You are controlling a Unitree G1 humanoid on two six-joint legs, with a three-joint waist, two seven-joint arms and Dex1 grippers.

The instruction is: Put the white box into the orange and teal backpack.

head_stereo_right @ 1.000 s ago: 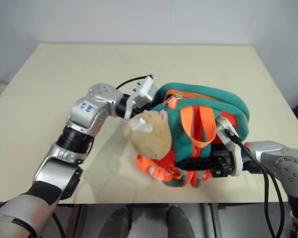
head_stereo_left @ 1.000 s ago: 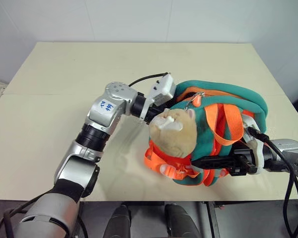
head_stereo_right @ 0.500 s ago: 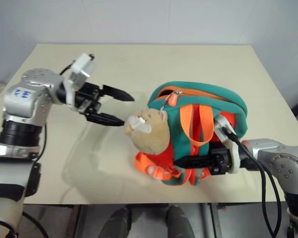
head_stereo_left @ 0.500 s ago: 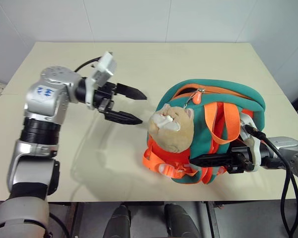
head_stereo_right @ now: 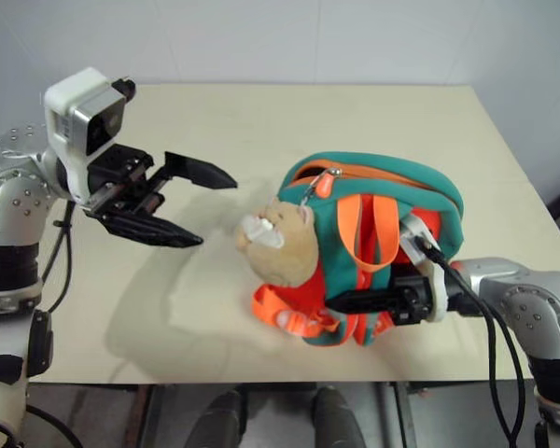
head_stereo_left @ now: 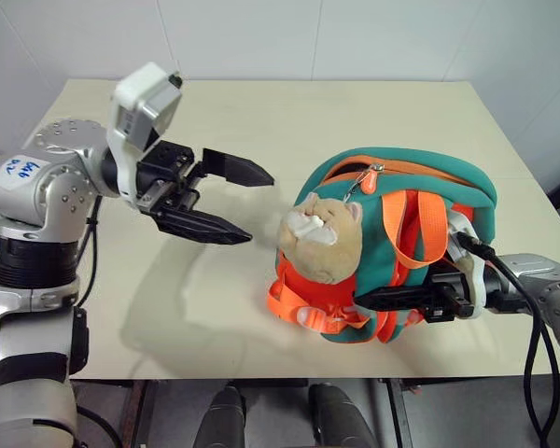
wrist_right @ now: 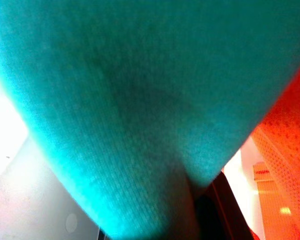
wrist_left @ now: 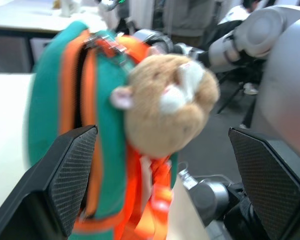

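My left gripper should move toward the hamster before it closes on it. Its fingers stop short of the plush hamster (head_stereo_left: 322, 245), so they would miss if I closed now.
The orange and teal backpack (head_stereo_left: 401, 196) stands on the table's right half, with its tan plush hamster (head_stereo_left: 322, 245) hanging on the side that faces my left arm. Its zipper runs along the top. The white box is hidden. My left gripper (head_stereo_left: 259, 207) hovers above the table to the left of the backpack, open and empty, pointing at the hamster. In the left wrist view its black fingers (wrist_left: 70, 170) frame the hamster (wrist_left: 165, 110). My right gripper (head_stereo_left: 364, 301) is shut on the backpack's lower front edge, and teal fabric (wrist_right: 140, 100) lies right against it.
The cream table (head_stereo_left: 261, 112) is bare to the left of and behind the backpack. Its front edge runs just below the backpack, and a pale wall stands behind its far edge. A black cable (head_stereo_left: 541, 345) trails from my right wrist.
My left gripper has drawn back from the backpack's top, moving left and upward, and now hangs wide open away from it. The right gripper has kept its hold.
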